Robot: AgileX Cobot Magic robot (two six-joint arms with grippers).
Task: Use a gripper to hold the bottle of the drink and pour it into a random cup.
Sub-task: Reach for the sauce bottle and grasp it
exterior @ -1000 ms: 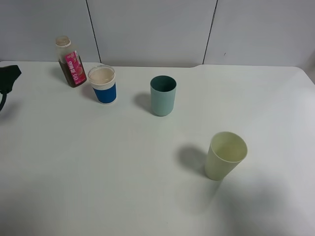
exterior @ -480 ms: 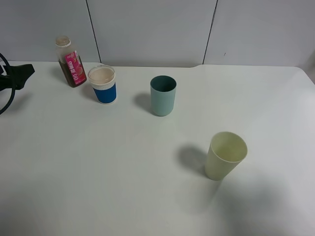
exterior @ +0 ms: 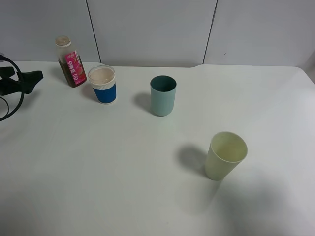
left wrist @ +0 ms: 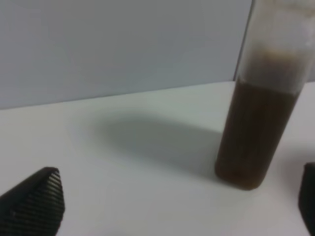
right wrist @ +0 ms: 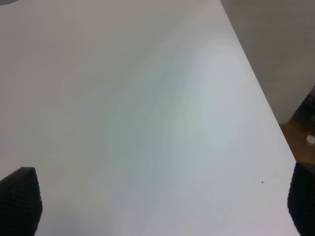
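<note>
The robot's left gripper will next pick up the bottle to pour the drink into a cup (exterior: 103, 84), and it will hold the bottle by its labelled body (exterior: 74, 67).
The bottle (exterior: 70, 61) with a pink label stands upright at the back left of the table, holding brown drink (left wrist: 253, 137). The blue paper cup (exterior: 103, 84) stands just right of it. My left gripper (exterior: 27, 79) is open at the far left edge, short of the bottle and apart from it. In the left wrist view the bottle (left wrist: 261, 105) stands ahead between my two black fingertips (left wrist: 34, 204). My right gripper (right wrist: 162, 204) is open and empty over bare table; it does not show in the exterior view.
A teal tumbler (exterior: 163, 95) stands mid-table behind centre. A pale yellow-green tumbler (exterior: 224, 155) stands nearer, at the right. Grey wall panels (exterior: 152, 29) back the table. The table's edge (right wrist: 261, 93) shows in the right wrist view.
My left gripper has moved right along the table's left side, closer to the bottle. The bottle and cups have not moved.
</note>
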